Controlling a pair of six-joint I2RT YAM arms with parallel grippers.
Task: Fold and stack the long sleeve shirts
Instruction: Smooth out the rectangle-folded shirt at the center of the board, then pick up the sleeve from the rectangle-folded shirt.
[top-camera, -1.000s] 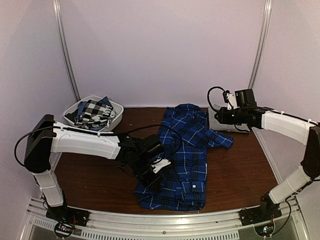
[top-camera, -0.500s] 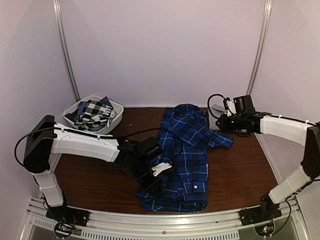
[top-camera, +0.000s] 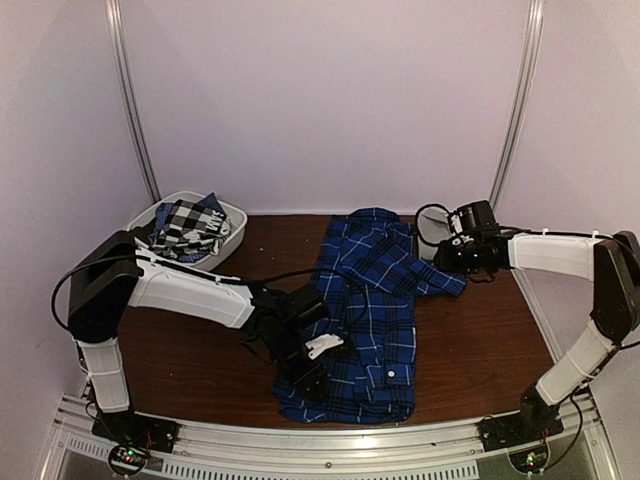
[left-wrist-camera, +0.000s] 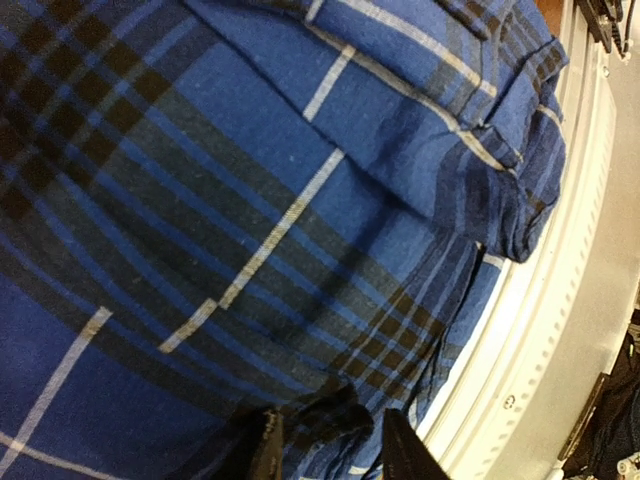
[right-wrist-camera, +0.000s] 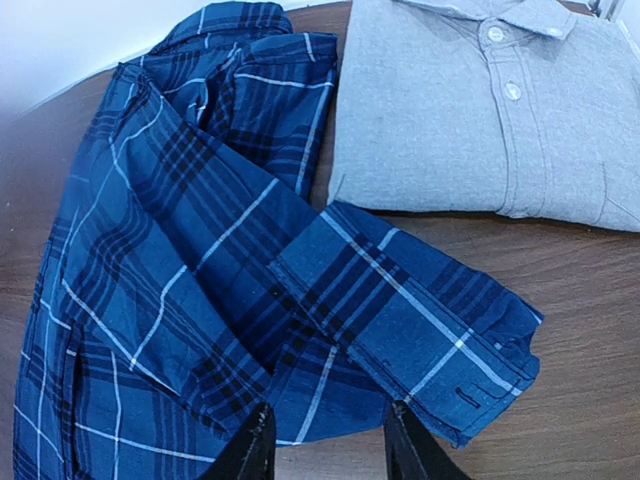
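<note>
The sleeve's jutting cuff end is the part my right gripper needs to grab next on the royal-blue plaid shirt (top-camera: 372, 305), so that the sleeve can be folded over the shirt's body.
The royal-blue plaid shirt (top-camera: 372, 305) lies spread in the middle of the table, with one sleeve cuff (right-wrist-camera: 440, 340) folded out to the right. My left gripper (top-camera: 308, 376) sits low on the shirt's near-left hem. It is open, and a dark ridge of hem cloth (left-wrist-camera: 330, 412) stands between its fingers (left-wrist-camera: 264, 452). My right gripper (top-camera: 447, 262) is open and empty just above the cuff (top-camera: 447, 280). The grey shirt (right-wrist-camera: 480, 110) lies folded behind the cuff, mostly hidden by my right arm in the top view. The black-and-white check shirt (top-camera: 185, 226) lies in the basket.
The white plastic basket (top-camera: 232, 222) stands at the back left. The metal front rail (top-camera: 330, 436) runs right under the shirt's hem and shows close to my left gripper in the left wrist view (left-wrist-camera: 560, 330). Bare brown table (top-camera: 485, 345) lies right of the shirt.
My left gripper has come down at the hem and begun to open. My right gripper has moved left and down toward the cuff, covering the grey shirt in the top view.
</note>
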